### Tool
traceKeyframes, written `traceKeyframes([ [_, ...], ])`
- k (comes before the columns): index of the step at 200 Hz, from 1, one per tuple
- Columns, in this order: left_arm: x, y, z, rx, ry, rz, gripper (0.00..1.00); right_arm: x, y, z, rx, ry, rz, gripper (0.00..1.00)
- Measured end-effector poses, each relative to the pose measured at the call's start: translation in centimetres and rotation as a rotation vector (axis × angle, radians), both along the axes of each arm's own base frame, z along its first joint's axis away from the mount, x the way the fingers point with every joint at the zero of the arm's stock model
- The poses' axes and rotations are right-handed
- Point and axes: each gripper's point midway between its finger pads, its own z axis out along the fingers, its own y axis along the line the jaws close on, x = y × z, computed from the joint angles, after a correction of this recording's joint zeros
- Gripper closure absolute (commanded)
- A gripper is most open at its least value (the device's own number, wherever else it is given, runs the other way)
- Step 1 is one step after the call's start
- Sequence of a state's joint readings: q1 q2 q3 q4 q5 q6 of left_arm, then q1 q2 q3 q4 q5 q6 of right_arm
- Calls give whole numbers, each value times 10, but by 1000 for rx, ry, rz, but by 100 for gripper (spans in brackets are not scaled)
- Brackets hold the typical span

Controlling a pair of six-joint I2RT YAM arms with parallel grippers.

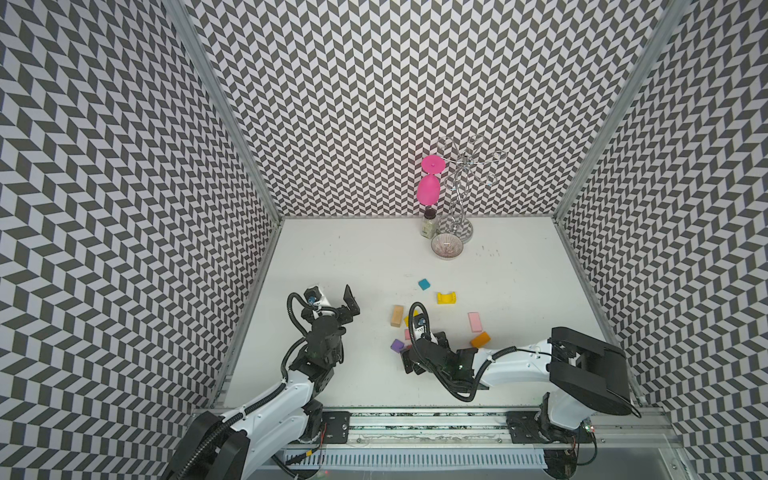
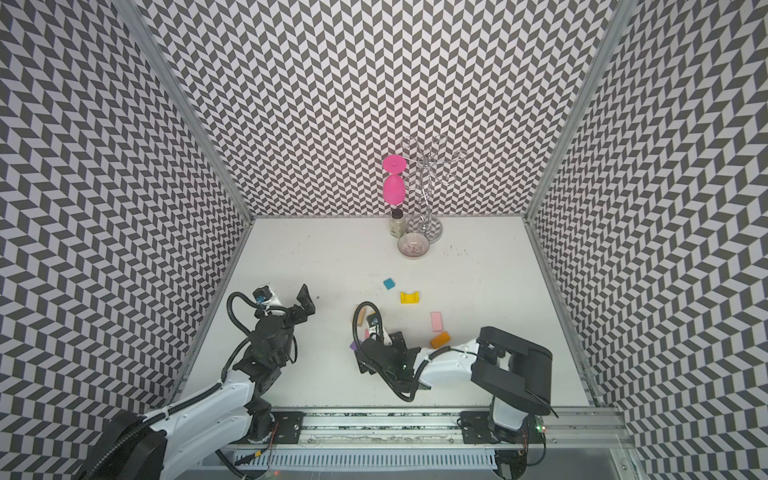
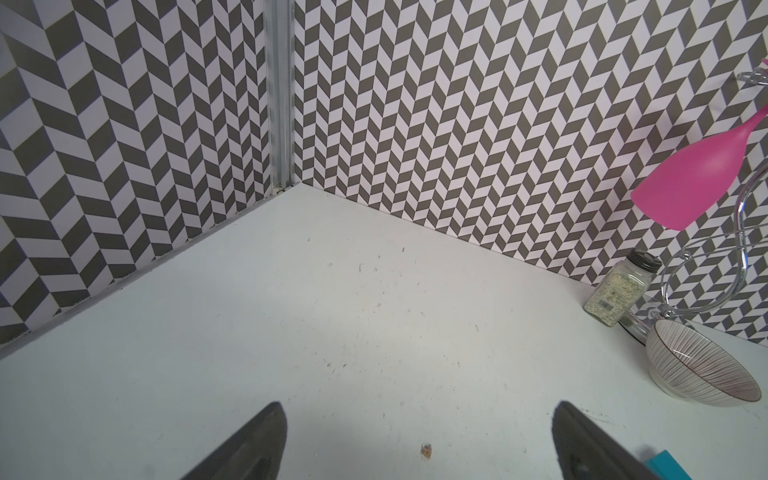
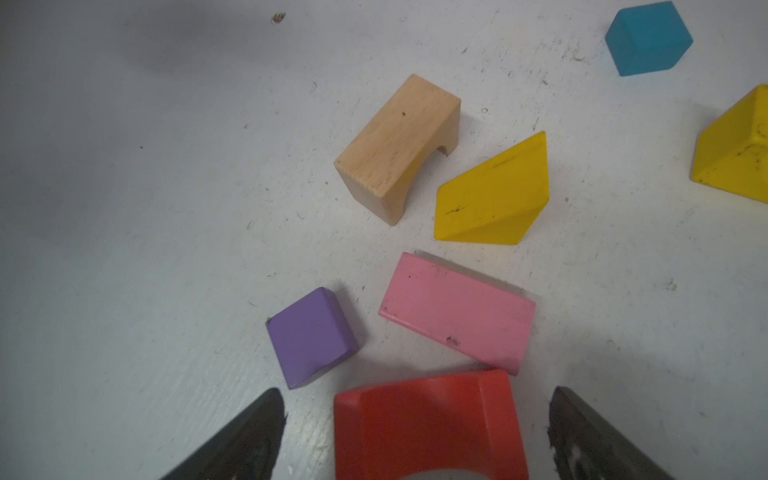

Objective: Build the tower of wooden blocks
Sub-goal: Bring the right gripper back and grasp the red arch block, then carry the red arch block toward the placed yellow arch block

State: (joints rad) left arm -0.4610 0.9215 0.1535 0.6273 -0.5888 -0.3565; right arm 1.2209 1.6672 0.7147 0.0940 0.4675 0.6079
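My right gripper's fingers reach down on either side of the red block (image 4: 428, 424) near its far edge. They would catch the block now, so it is time to close.
The right wrist view shows a red block (image 4: 428, 424) lying between the fingers of my open right gripper (image 4: 417, 395), with a gap on each side. Beyond it lie a purple cube (image 4: 309, 334), a pink slab (image 4: 457, 309), a yellow wedge (image 4: 492, 195), a plain wood arch (image 4: 395, 145) and a teal block (image 4: 646, 37). In a top view my right gripper (image 1: 422, 351) hides the red block. A yellow arch (image 1: 446, 297), a second pink slab (image 1: 474, 321) and an orange block (image 1: 480, 340) lie to its right. My left gripper (image 1: 352, 305) hangs open and empty over bare table.
At the back stand a wire rack (image 1: 459, 195) with a pink goblet (image 1: 429, 189) hanging on it, a spice jar (image 1: 429, 224) and a striped bowl (image 1: 447, 246). Patterned walls close the table on three sides.
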Motion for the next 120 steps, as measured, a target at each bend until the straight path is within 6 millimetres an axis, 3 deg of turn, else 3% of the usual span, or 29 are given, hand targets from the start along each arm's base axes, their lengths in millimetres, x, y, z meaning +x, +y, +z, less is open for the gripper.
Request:
traceKeyframes([
  [120,0,-1,0,0,1,-3,0,5,-5,-1,-24,-23,-34,42],
])
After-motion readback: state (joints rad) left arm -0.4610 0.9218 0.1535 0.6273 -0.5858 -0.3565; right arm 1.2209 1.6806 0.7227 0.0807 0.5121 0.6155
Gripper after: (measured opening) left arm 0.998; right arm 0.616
